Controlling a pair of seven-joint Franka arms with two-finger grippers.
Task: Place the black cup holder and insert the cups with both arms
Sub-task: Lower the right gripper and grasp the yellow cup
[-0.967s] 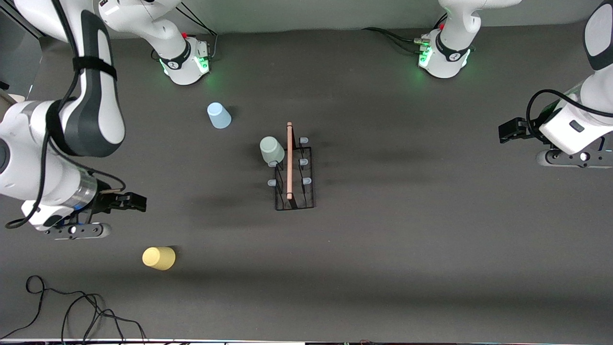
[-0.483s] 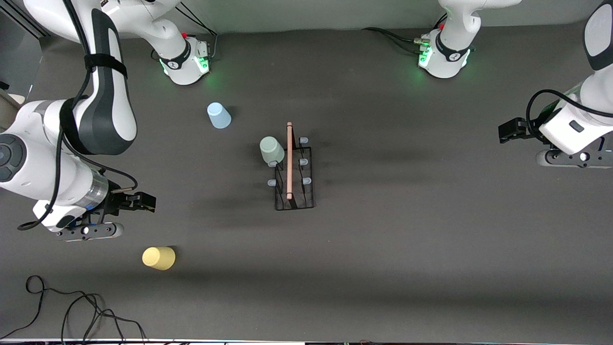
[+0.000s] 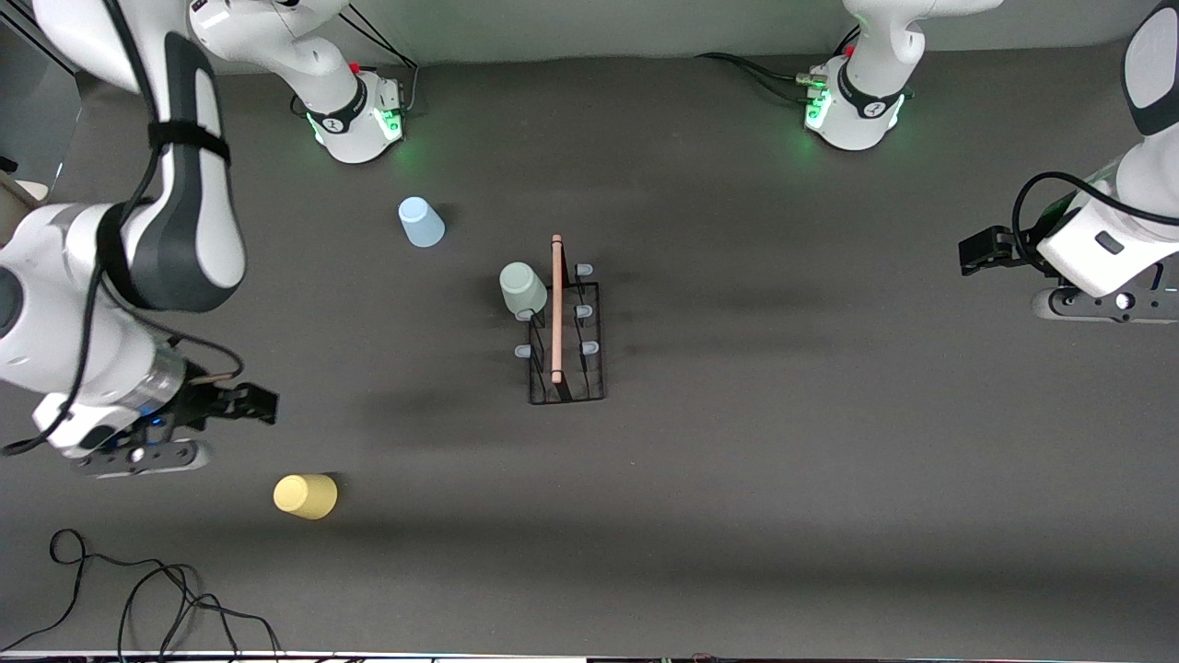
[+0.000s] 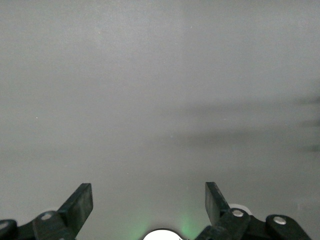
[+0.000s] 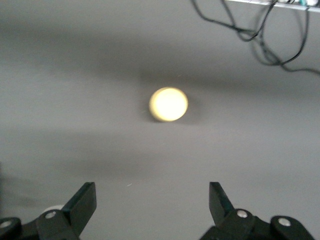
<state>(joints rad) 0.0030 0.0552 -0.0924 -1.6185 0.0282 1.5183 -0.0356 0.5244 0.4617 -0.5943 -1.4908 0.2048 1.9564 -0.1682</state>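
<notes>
The right gripper picks up the yellow cup by its round side point(image 3: 321, 496) next, to fill the black cup holder point(image 3: 564, 343).
The black cup holder point(image 3: 564, 343) stands mid-table, its wooden handle point(image 3: 556, 308) on top. A pale green cup point(image 3: 522, 288) sits upside down on one of its pegs. The light blue cup point(image 3: 420, 222) stands closer to the right arm's base. The yellow cup point(image 3: 306, 495) point(image 5: 168, 104) is nearer the front camera, toward the right arm's end. My right gripper point(image 3: 249, 402) point(image 5: 150, 194) hangs open and empty over bare table beside the yellow cup. My left gripper point(image 3: 981, 250) point(image 4: 149, 194) waits open and empty over the left arm's end of the table.
Loose black cables point(image 3: 138, 599) point(image 5: 260, 30) lie along the table edge nearest the front camera, at the right arm's end. The two arm bases point(image 3: 355, 115) point(image 3: 852, 110) stand at the edge farthest from that camera.
The right arm swung a little toward the table's middle, then back, and its gripper now sits slightly closer to the yellow cup. The left arm, the cups and the holder have not moved.
</notes>
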